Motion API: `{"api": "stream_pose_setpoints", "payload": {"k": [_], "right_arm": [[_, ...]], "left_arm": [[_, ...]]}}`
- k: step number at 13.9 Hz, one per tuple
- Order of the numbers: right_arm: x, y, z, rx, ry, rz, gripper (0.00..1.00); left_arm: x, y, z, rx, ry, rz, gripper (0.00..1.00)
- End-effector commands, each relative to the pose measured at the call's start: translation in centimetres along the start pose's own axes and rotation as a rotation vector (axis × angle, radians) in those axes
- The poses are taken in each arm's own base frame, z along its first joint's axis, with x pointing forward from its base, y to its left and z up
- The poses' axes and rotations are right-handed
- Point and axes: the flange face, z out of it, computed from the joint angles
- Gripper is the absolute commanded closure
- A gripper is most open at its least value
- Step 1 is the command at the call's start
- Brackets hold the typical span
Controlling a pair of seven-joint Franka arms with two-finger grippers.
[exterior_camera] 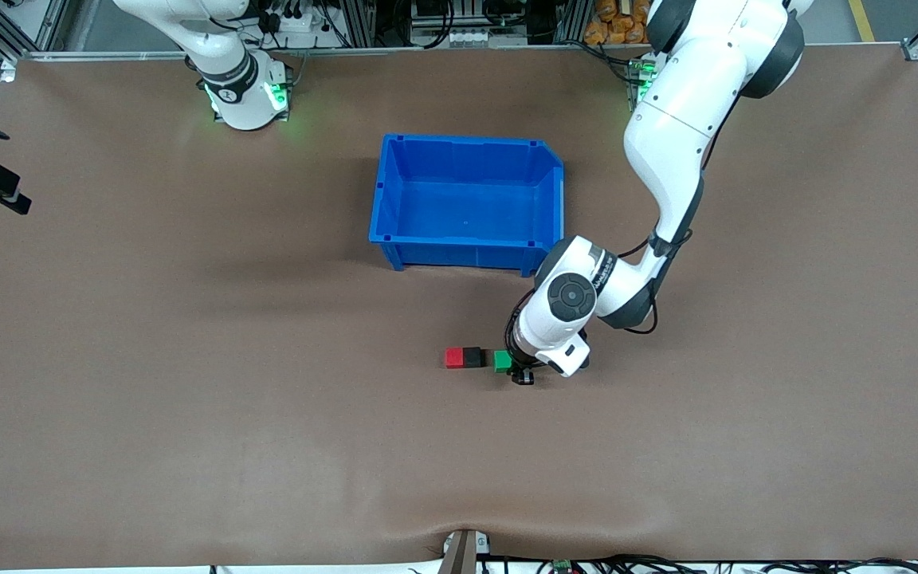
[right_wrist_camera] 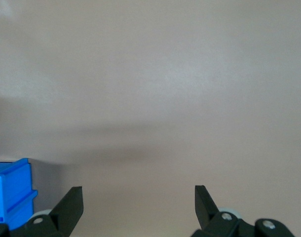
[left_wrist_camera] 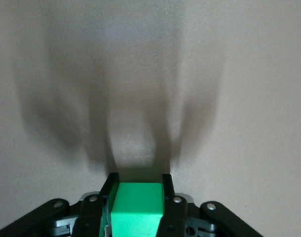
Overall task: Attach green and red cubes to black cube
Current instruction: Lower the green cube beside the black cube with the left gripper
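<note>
The facing sides of the green and black cubes still have a narrow part of the table between them. My left gripper should bring the green cube (exterior_camera: pixel 503 361) up against the black cube (exterior_camera: pixel 472 357) before it lets go of the green cube.
The red cube (exterior_camera: pixel 453 357) and the black cube (exterior_camera: pixel 472 357) lie touching side by side on the table, nearer the front camera than the blue bin. The green cube (exterior_camera: pixel 503 361) is beside the black cube toward the left arm's end, with a narrow gap between them. My left gripper (exterior_camera: pixel 520 373) is shut on the green cube, low at the table. In the left wrist view the green cube (left_wrist_camera: pixel 138 207) sits between the fingers of the left gripper (left_wrist_camera: pixel 138 179). My right gripper (right_wrist_camera: pixel 138 195) is open and empty over bare table; the right arm waits.
The blue bin (exterior_camera: pixel 467 247) stands empty mid-table, farther from the front camera than the cubes; its corner shows in the right wrist view (right_wrist_camera: pixel 12 190). The left arm's wrist (exterior_camera: pixel 570 299) hangs over the table beside the green cube. Brown table surface lies all around.
</note>
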Motion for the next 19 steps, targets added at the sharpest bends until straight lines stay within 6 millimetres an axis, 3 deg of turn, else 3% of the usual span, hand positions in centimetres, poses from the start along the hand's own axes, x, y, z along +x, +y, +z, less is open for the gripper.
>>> {"api": "stream_pose_setpoints", "payload": {"k": [1,4,7,19], "right_arm": [[0.5,-1.7,-0.9,-0.011,0.000,-0.034,0.00],[0.5,-2.9,-2.4,0.003,0.034,-0.053,0.00],[0.5,-4.1,-2.4,-0.001,0.035,-0.075,0.00],[0.5,-3.9,-2.4,-0.010,0.035,-0.075,0.00]], "left_arm": [[-0.9,-0.1,0.2,0.001,0.005,-0.027,1.00],[-1.8,-0.6,0.9,-0.002,0.010,-0.024,1.00],[-2.3,-1.0,1.1,-0.012,0.025,-0.016,1.00],[-3.8,-2.5,1.9,-0.004,0.027,0.003,1.00]]}}
